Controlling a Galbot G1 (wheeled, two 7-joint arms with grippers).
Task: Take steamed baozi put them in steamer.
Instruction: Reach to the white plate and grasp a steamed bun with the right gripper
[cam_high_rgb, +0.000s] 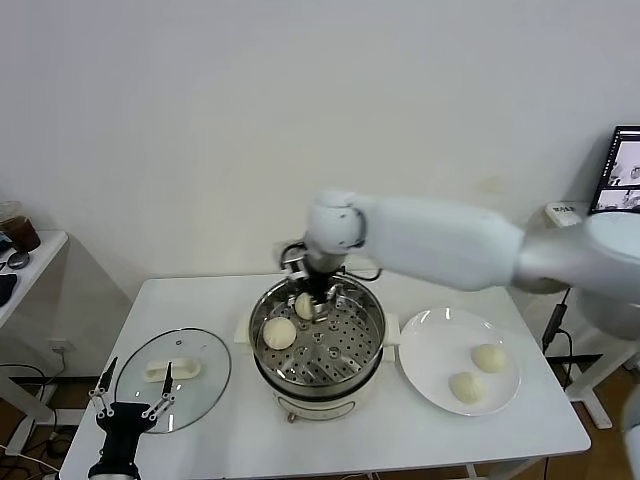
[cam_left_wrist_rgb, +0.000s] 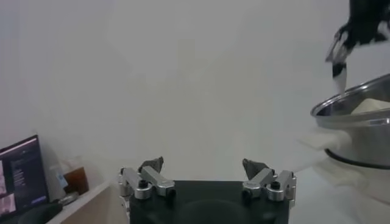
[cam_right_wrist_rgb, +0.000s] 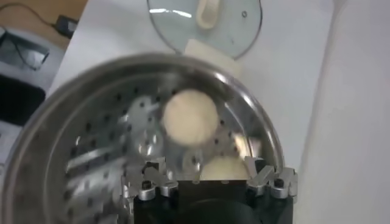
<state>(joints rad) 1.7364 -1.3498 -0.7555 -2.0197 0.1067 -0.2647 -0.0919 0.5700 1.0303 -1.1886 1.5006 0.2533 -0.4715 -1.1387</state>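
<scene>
The right gripper grabs a baozi on the white plate by its round sides next, to fill the steel steamer.
The steel steamer (cam_high_rgb: 372, 345) stands mid-table; it also shows in the left wrist view (cam_left_wrist_rgb: 359, 112) and the right wrist view (cam_right_wrist_rgb: 67, 128). One baozi (cam_high_rgb: 279, 332) lies on its perforated tray (cam_right_wrist_rgb: 189, 115). A second baozi (cam_high_rgb: 303, 305) lies at the tray's back, between the spread fingers of my right gripper (cam_high_rgb: 322, 298) (cam_right_wrist_rgb: 210, 165), which is open just above it (cam_right_wrist_rgb: 222, 168). Two more baozi (cam_high_rgb: 489, 357) (cam_high_rgb: 466, 386) sit on the white plate (cam_high_rgb: 430, 335). My left gripper (cam_high_rgb: 130, 402) (cam_left_wrist_rgb: 203, 167) is open and empty at the table's front left.
The glass lid (cam_high_rgb: 205, 385) with its white handle lies flat, left of the steamer, near my left gripper; it also shows in the right wrist view (cam_right_wrist_rgb: 183, 27). A side table with a cup (cam_high_rgb: 20, 232) stands far left. A monitor (cam_high_rgb: 625, 170) is at far right.
</scene>
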